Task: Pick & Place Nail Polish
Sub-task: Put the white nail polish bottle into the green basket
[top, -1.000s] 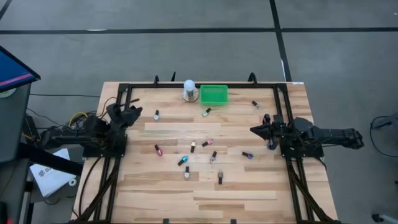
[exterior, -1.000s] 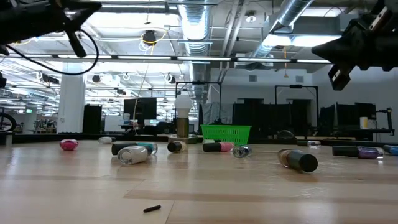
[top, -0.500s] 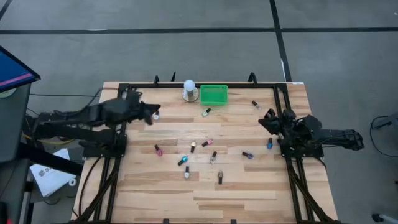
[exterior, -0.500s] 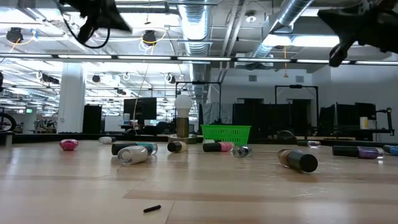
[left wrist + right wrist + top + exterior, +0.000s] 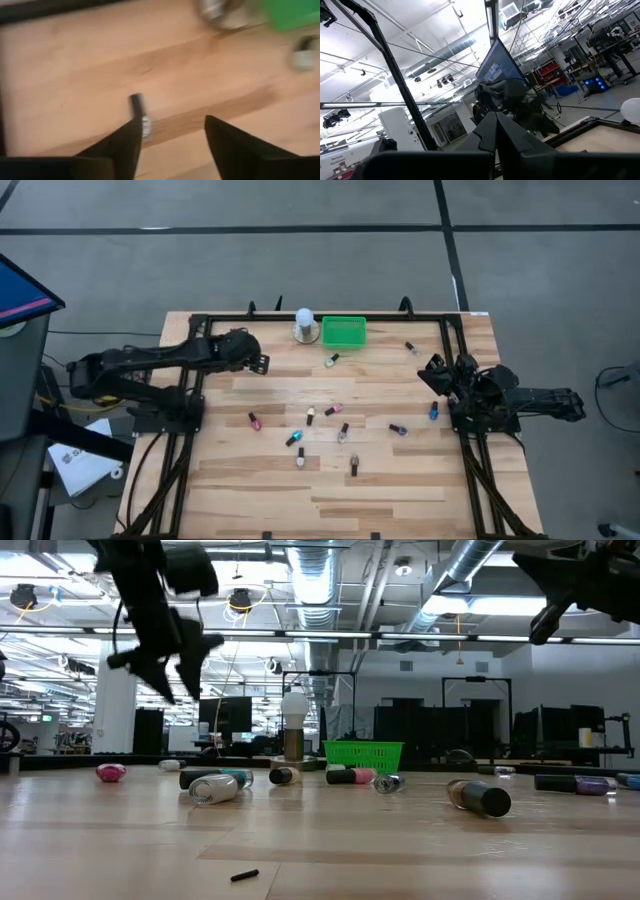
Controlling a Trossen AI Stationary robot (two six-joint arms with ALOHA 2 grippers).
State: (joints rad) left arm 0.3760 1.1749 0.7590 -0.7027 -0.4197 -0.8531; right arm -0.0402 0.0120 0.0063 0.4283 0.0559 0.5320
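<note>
My left gripper is to grip the pale nail polish bottle next by its glass body (image 5: 145, 127) and put the bottle into the green tray (image 5: 295, 12).
Several nail polish bottles lie on their sides on the wooden table, among them one by the tray (image 5: 332, 360), one pink (image 5: 254, 421) and one blue (image 5: 433, 412). My left gripper (image 5: 257, 363) hangs open above the table's far left part. In its wrist view a pale bottle with a dark cap (image 5: 140, 114) lies on the wood below, beside one finger (image 5: 125, 147). In the low view the left gripper (image 5: 178, 685) points down, well clear of the table. My right gripper (image 5: 434, 371) is shut and raised at the right side, holding nothing.
A small green tray (image 5: 344, 332) stands at the far edge with a white dome-topped object (image 5: 305, 326) to its left. A black frame (image 5: 200, 340) runs around the table top. The near half of the wood (image 5: 330, 500) holds a few bottles.
My left gripper has swung from the table's left edge toward the right, come down over the bottle at the far left, and opened. My right gripper has drawn back a little toward the right edge and tipped upward, staying shut.
</note>
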